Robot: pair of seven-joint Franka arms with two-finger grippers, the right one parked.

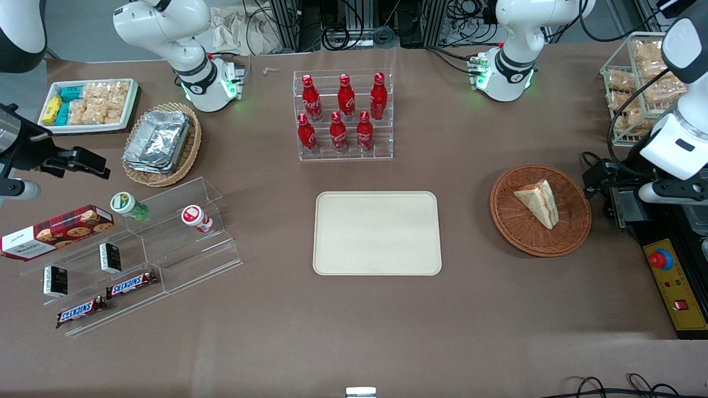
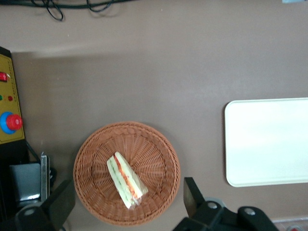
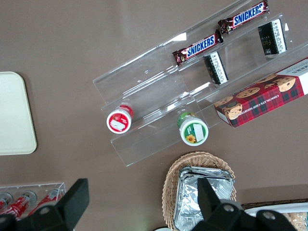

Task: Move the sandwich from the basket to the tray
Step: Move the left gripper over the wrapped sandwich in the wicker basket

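The sandwich is long along its filling edge [image 2: 124,174] and narrow across the bread, so my left gripper needs to grab it across its wrapped end [image 2: 134,195] next.
The sandwich [image 1: 537,202] is a pale bread wedge with a red-orange filling edge. It lies in the round reddish-brown wicker basket [image 1: 509,232] toward the working arm's end of the table. My left gripper [image 1: 600,188] hangs high above the table at the basket's edge. It is open and holds nothing. In the left wrist view the sandwich [image 2: 126,180] lies in the basket [image 2: 96,154], well below the gripper [image 2: 127,185], whose dark fingers [image 2: 191,195] are spread wider than the basket. The cream tray [image 1: 377,233] [image 2: 267,142] lies bare at mid-table beside the basket.
A clear rack of red cola bottles [image 1: 344,113] stands farther from the camera than the tray. A yellow control box with a red button [image 1: 672,282] and a wire rack of snack bags [image 1: 636,83] sit near the working arm. Foil-container basket [image 1: 160,143] and acrylic snack shelf [image 1: 138,249] lie toward the parked arm's end.
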